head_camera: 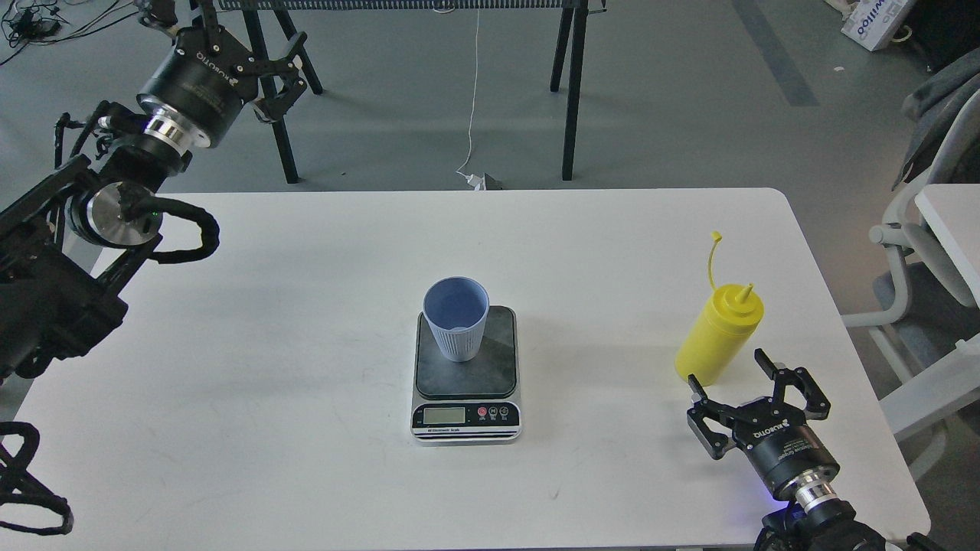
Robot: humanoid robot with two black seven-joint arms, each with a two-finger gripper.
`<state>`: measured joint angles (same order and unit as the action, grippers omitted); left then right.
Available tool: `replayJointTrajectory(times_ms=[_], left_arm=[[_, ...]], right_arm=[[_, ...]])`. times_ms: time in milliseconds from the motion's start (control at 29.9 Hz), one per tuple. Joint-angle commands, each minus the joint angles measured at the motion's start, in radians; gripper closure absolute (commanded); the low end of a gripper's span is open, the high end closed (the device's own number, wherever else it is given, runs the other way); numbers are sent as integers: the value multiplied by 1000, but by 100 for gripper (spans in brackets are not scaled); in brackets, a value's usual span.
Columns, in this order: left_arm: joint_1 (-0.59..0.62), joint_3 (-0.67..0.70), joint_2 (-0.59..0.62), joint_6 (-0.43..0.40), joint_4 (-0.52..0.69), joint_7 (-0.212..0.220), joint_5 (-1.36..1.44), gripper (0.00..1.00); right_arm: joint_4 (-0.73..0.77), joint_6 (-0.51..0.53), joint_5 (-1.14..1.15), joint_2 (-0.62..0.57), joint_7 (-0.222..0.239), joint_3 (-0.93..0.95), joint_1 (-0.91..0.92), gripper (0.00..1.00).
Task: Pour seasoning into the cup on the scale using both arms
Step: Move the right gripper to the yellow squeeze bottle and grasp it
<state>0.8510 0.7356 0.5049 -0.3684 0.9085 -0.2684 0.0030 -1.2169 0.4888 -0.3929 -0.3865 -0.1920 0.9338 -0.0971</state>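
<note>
My right gripper grabs the yellow bottle by its body [711, 336] next, to pour seasoning into the cup [456, 317] on the scale.
The light-blue cup [456, 317] stands upright on the dark platform of the scale [466, 398] at the table's middle. The yellow seasoning bottle [718, 332] stands upright at the right, its cap strap sticking up. My right gripper [727, 380] is open and empty, just in front of the bottle's base, not touching it. My left gripper [272, 52] is open and empty, raised high beyond the table's far left corner, far from the cup.
The white table [306, 428] carries only the scale and bottle. Black stand legs [570, 92] and a white cable [472, 99] are on the floor behind it. A chair [919, 252] stands off the right edge.
</note>
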Motion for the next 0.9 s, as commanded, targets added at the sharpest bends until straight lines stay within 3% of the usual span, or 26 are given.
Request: replayJointTrajectory(times_ms=[0,868], left_arm=[[-1,-1,1,0,0,-2,0,0],[-13,2,-3,2,10,-18,2,0]], right_arm=[[19,0,-12,21,0,0,28,5],[154,0,-14,115,-12,62,128,6]])
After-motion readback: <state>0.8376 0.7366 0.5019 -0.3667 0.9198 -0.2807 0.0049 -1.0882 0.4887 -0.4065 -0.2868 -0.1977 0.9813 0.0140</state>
